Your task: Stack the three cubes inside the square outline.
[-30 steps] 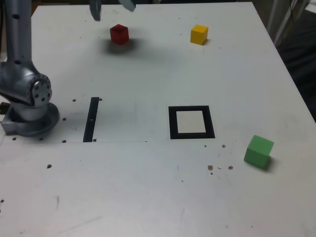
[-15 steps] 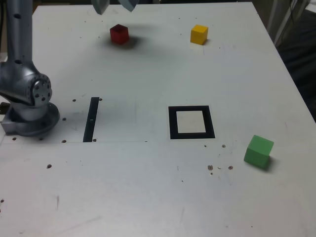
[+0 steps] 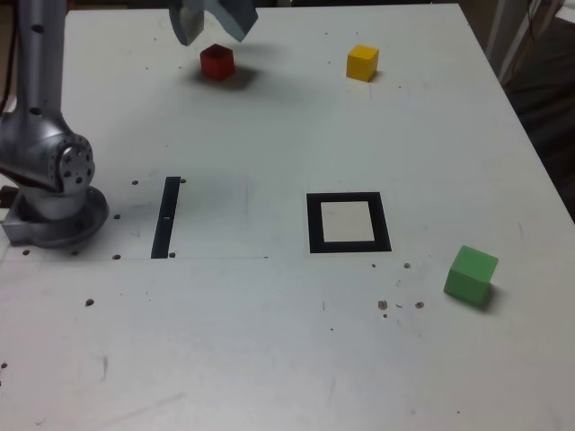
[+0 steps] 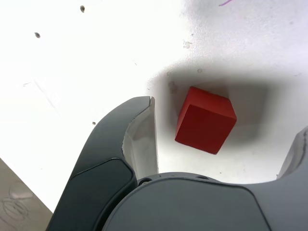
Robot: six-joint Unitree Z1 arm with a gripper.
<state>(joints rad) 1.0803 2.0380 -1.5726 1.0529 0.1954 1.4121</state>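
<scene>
It isn't time to close yet: my gripper's fingers stop above the red cube's top (image 3: 216,52) in the exterior view. I should lower my gripper first, then close it on the cube.
The red cube (image 3: 216,62) rests on the white table at the far side, toward the exterior view's left. My gripper (image 3: 214,20) hangs open just above it. In the wrist view the red cube (image 4: 205,120) lies on the table between the two spread fingers (image 4: 139,130), untouched. A yellow cube (image 3: 362,63) stands at the far right of the exterior view. Near the front right sits the green cube (image 3: 471,275). The square outline (image 3: 349,223), black with a pale centre, lies mid-table with nothing in it.
The arm's grey base (image 3: 54,193) stands at the exterior view's left edge. A thin black strip (image 3: 166,217) lies just beside it. The table's right edge (image 3: 530,153) drops off to a dark floor.
The gripper has come down over the red cube, showing more of its fingers in the exterior view. The cubes have not moved.
</scene>
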